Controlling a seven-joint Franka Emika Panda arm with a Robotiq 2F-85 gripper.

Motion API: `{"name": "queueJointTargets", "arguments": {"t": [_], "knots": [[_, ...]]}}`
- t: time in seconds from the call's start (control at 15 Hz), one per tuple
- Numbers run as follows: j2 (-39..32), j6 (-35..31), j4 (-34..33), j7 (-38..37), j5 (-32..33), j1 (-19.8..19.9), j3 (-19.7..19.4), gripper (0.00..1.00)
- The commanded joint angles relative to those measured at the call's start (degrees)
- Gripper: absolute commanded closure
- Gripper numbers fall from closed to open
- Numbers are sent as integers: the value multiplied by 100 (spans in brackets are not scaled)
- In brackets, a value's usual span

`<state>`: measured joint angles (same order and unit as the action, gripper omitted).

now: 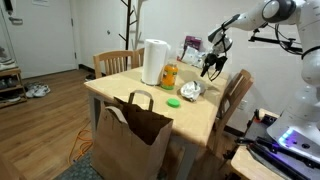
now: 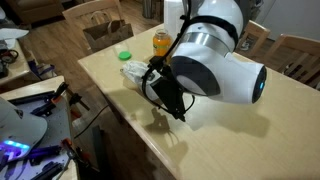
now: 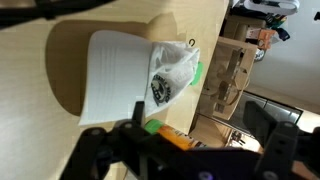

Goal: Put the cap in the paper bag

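Observation:
My gripper moves toward the cap before closing next: my fingers hang above the table, and closing now would miss it.
The cap is a white hat [image 1: 173, 100] lying on the wooden table [image 1: 200, 120] next to a small green disc [image 1: 190, 90]. It shows in both exterior views and, partly hiding the green disc, in the wrist view [image 3: 197, 72]. The brown paper bag [image 1: 135, 128] stands open at the table's near edge; it shows in both exterior views [image 2: 105, 30] and in the wrist view [image 3: 230, 80]. My gripper [image 1: 212, 64] hangs above the table past the cap, away from the green disc. Its fingers [image 3: 185, 155] are spread and empty.
A white paper towel roll [image 1: 155, 62] and an orange bottle [image 1: 169, 76] stand near the cap; the bottle [image 3: 170, 135] lies under my fingers in the wrist view. Wooden chairs [image 1: 118, 62] surround the table. A desk with electronics [image 1: 275, 140] stands beside it.

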<state>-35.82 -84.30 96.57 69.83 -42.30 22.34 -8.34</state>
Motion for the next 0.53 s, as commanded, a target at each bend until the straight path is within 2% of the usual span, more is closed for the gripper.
{"name": "queueJointTargets", "arguments": {"t": [0.0,0.47], "knots": [[-59,-137,-54,-244,86,41,-63,0],[-670,-508,-248,-932,63,110,-165,0]]}}
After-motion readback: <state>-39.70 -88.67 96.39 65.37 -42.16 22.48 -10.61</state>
